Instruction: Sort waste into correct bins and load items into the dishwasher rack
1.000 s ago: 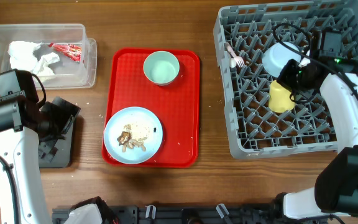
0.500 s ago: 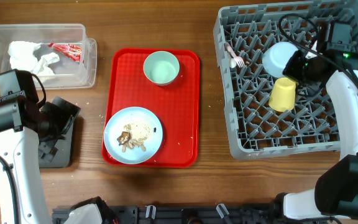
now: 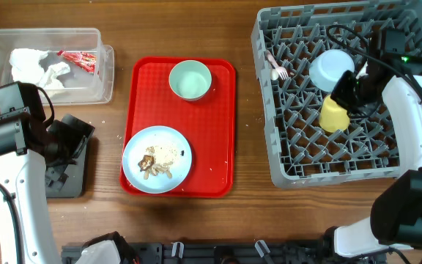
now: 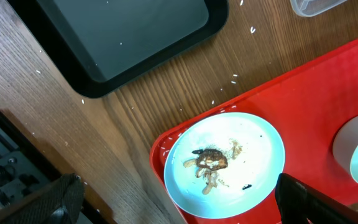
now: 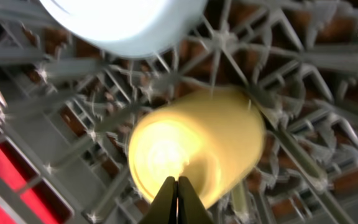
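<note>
The right gripper's shut fingers are only over the yellow cup (image 3: 331, 117) (image 5: 197, 143). The gripper would come up empty if it lifted now, and the cup would stay in the rack.
The grey dishwasher rack (image 3: 291, 158) holds a yellow cup (image 3: 331, 117) on its side, an upturned light blue bowl (image 3: 330, 67) and a white fork (image 3: 278, 70). My right gripper (image 3: 346, 92) is shut and empty, its tips just over the yellow cup (image 5: 197, 143), with the bowl (image 5: 123, 22) beyond. The light blue plate (image 3: 157, 158) with food scraps (image 3: 154, 163) and the pale green bowl (image 3: 190, 79) sit on the red tray (image 3: 218, 132). My left gripper (image 4: 178, 190) is open left of the plate (image 4: 241, 149). I see no spoon.
The clear tub (image 3: 97, 84) at the back left holds white napkins (image 3: 35, 66) and a red-and-white wrapper (image 3: 79, 60). The black tray (image 3: 68, 172) lies at the left, partly under my left arm, and shows in the left wrist view (image 4: 123, 37).
My right gripper drew back to the right, then came back over the yellow cup. The cup shifted only slightly. The left arm has not moved.
</note>
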`<state>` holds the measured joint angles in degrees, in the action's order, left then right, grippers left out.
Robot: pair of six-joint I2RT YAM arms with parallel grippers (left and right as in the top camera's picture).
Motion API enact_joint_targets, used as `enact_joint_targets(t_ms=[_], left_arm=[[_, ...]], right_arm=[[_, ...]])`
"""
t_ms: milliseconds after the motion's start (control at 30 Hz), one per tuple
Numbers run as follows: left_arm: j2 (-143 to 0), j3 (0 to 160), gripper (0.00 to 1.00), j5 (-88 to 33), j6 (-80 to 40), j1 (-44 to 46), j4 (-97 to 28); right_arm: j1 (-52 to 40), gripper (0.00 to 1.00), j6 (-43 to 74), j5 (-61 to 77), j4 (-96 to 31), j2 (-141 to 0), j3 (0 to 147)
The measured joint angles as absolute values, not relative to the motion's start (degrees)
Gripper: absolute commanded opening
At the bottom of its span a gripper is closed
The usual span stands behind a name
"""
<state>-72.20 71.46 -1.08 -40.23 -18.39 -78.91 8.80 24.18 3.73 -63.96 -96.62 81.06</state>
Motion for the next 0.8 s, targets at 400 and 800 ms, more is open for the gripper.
enact_joint_targets(t_ms=[400, 800], left_arm=[[-72.20, 71.46, 1.00, -1.08, -40.23, -18.39, -78.89], [-72.20, 71.46, 1.00, -1.08, -40.23, -18.39, -78.89]], right_arm=[[8.88, 0.04, 23.70, 4.05, -63.66, -93.73, 80.99], [8.80, 0.04, 23.81, 3.49, -59.48, -97.82, 79.81]])
